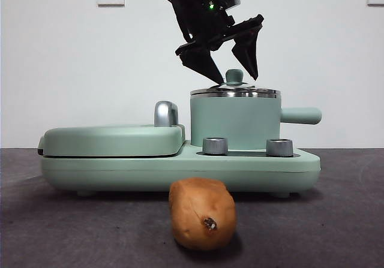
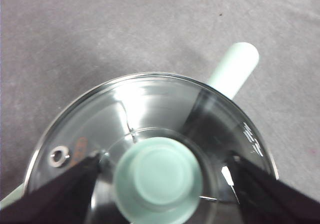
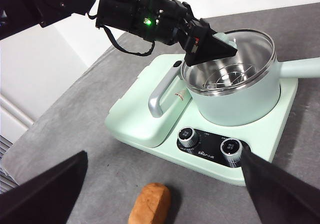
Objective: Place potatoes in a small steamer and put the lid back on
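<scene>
Next, the left gripper grabs the glass lid by its narrow mint-green knob [image 1: 234,77] [image 2: 158,179], because the lid's glass is wider than the open fingers.
The potato [image 1: 202,214] lies on the dark table in front of the cooker, also seen in the right wrist view [image 3: 150,204]. The small steamer [image 1: 235,124] stands on the cooker's right half with the glass lid [image 1: 235,92] resting on it. My left gripper [image 1: 237,78] hangs just above the lid, open, one jaw on each side of the green knob [image 2: 160,176] without touching it. The lid's glass [image 2: 150,114] fills the left wrist view. My right gripper [image 3: 164,156] is open, high over the table near the potato, holding nothing.
The steamer's straight handle [image 1: 300,116] sticks out to the right. A flat green griddle [image 1: 114,139] with a chrome handle [image 1: 166,113] takes up the cooker's left half. Two steel dials [image 1: 215,145] sit on the base [image 1: 180,169] in front of the steamer.
</scene>
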